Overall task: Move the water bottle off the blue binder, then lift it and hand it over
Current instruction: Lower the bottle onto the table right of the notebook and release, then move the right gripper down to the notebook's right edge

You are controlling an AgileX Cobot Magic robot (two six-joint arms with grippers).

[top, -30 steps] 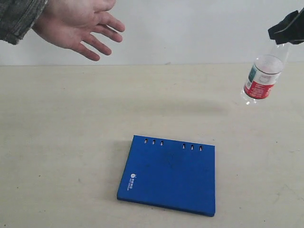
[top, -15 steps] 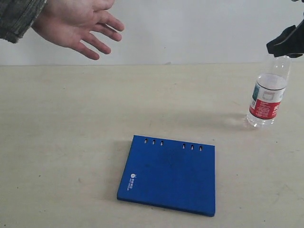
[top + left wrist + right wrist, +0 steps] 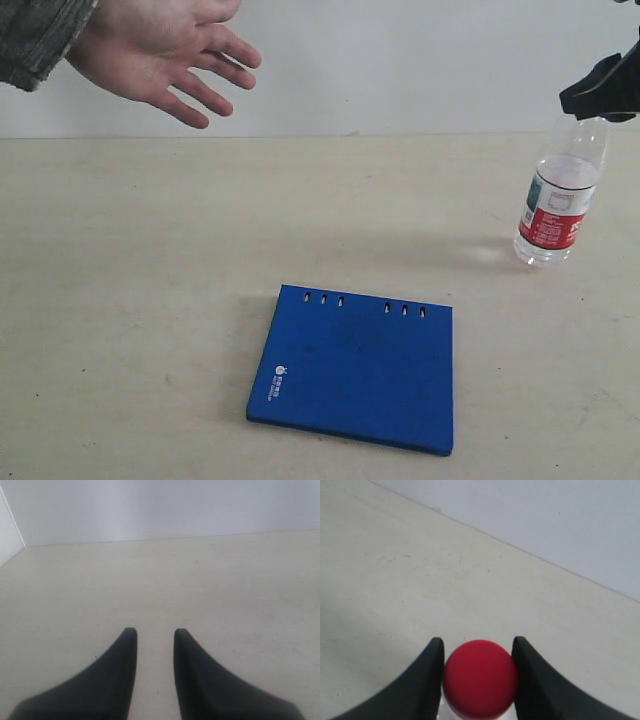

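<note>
The water bottle's base is touching the table beside the binder point(image 3: 355, 370). The bottle would stay standing if I opened my right gripper now.
The water bottle point(image 3: 555, 205) stands nearly upright at the far right, its base on or just above the table, well clear of the blue binder point(image 3: 355, 370). My right gripper point(image 3: 597, 98) holds it from above, both fingers pressed on the red cap point(image 3: 480, 677). The binder lies flat near the front middle with nothing on it, its rivet holes along the far edge. My left gripper point(image 3: 155, 631) is open over bare table with nothing between its fingers; it does not show in the exterior view.
A person's open hand point(image 3: 160, 55), palm out, hangs above the table's far left corner. The beige table point(image 3: 150, 250) ends at a white wall behind.
A second ago the bottle hung tilted in the air; it has come down to table height and turned upright, then shifted slightly left. The hand and binder have not moved.
</note>
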